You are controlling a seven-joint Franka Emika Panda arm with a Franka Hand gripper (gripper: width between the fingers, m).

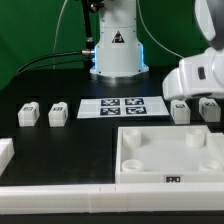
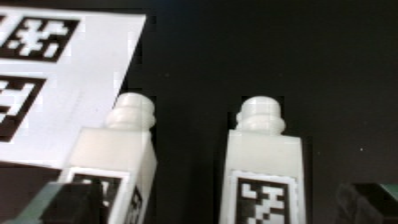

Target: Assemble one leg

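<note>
My gripper's fingers are above the outer white leg and would miss it if they closed now. My gripper has to go down to that leg before it closes.
Two white legs with marker tags lie side by side under my gripper in the wrist view, one next to the marker board and the other beside it, their round pegs pointing away. My gripper is open and empty, with its dark fingertips blurred at the frame's edge outside both legs. In the exterior view the gripper hangs just above this pair, the nearer-centre leg and the outer leg, at the right. Two more legs, one and another, lie at the left.
The marker board lies mid-table and also shows in the wrist view. The large white panel with corner sockets sits front right. A white block is at the left edge. The robot base stands behind.
</note>
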